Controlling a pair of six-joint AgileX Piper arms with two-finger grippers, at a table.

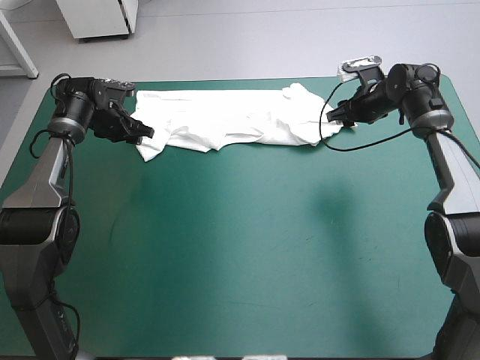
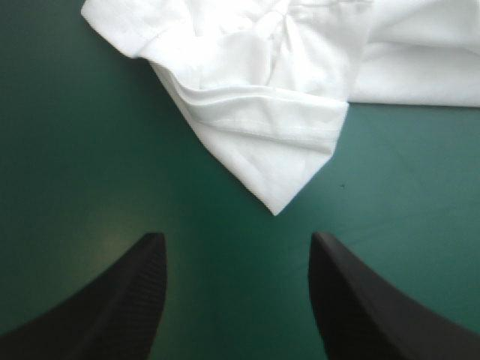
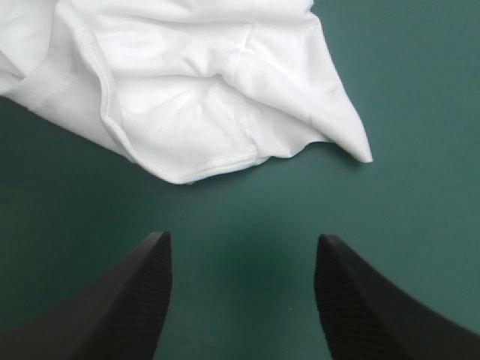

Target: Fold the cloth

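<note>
My left gripper is going to pinch the raised fold of hem (image 1: 152, 145) at its rumpled end next, to spread out the T-shirt, because the long strip (image 1: 217, 106) beside the fold lies flat.
The white T-shirt (image 1: 225, 120) lies in a long folded strip along the far side of the teal-green table, its ends rumpled. My left gripper (image 1: 147, 133) hovers at the strip's left end, open and empty. In the left wrist view the left gripper (image 2: 236, 255) has a folded corner of the T-shirt (image 2: 262, 127) just ahead of its fingertips. My right gripper (image 1: 339, 115) sits at the strip's right end, open as well. In the right wrist view the right gripper (image 3: 244, 255) faces a hemmed edge of the T-shirt (image 3: 187, 97), a short way ahead.
Bare teal-green cover (image 1: 240, 247) stretches from the T-shirt to the near edge. A small pale piece is mounted on the right gripper.
</note>
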